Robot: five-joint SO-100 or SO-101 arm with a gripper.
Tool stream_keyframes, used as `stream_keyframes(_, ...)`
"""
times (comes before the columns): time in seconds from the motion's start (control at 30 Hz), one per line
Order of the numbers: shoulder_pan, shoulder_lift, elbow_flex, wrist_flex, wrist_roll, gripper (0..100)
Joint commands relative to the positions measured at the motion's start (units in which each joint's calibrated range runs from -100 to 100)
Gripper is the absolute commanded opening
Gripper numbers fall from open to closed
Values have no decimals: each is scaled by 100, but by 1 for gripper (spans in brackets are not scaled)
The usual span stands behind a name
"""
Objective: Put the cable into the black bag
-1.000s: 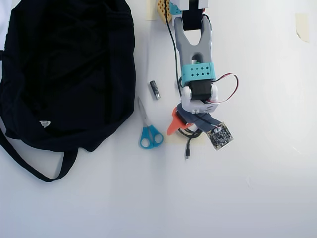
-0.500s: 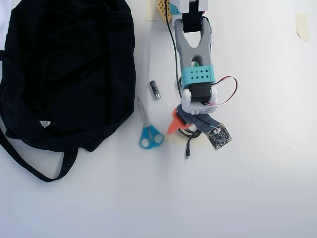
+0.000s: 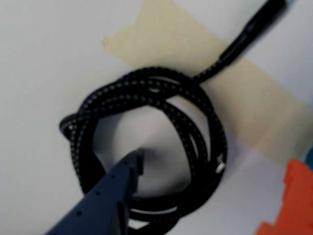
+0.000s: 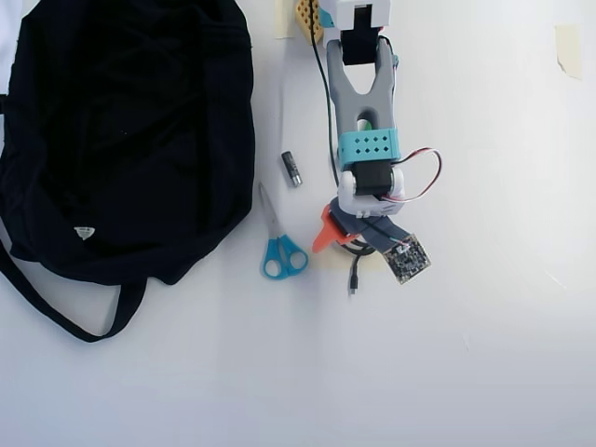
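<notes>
The cable (image 3: pixel 195 127) needs to go into the black bag, so my gripper should next grab it by its looped parts.
The cable (image 3: pixel 195 127) is a black braided cord wound in a small coil, lying on the white table over a strip of beige tape (image 3: pixel 171 39). My gripper (image 3: pixel 215 166) is open and low over the coil. Its dark blue finger (image 3: pixel 117 191) has its tip inside the ring, and the orange finger (image 3: pixel 293 205) stands outside to the right, so the coil's right side lies between the jaws. In the overhead view the gripper (image 4: pixel 343 238) covers most of the cable (image 4: pixel 353 276), whose plug end sticks out below. The black bag (image 4: pixel 121 140) lies far left with its strap (image 4: pixel 56 317) trailing.
Blue-handled scissors (image 4: pixel 279 247) lie between the bag and the gripper in the overhead view. A small grey cylinder (image 4: pixel 292 169) sits above them. Tape pieces (image 4: pixel 566 47) are stuck at the upper right. The arm's base (image 4: pixel 358 19) is at the top edge.
In the overhead view the arm and gripper have come down slightly over the cable. The cable, scissors and bag have not moved.
</notes>
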Motion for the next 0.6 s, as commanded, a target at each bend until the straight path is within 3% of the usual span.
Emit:
stream_keyframes(0.0, -2, -31, -170, -57, 32, 36)
stream_keyframes(0.4, -10, -31, -170, -57, 32, 36)
stream_keyframes(0.57, -10, -39, -170, -57, 37, 27)
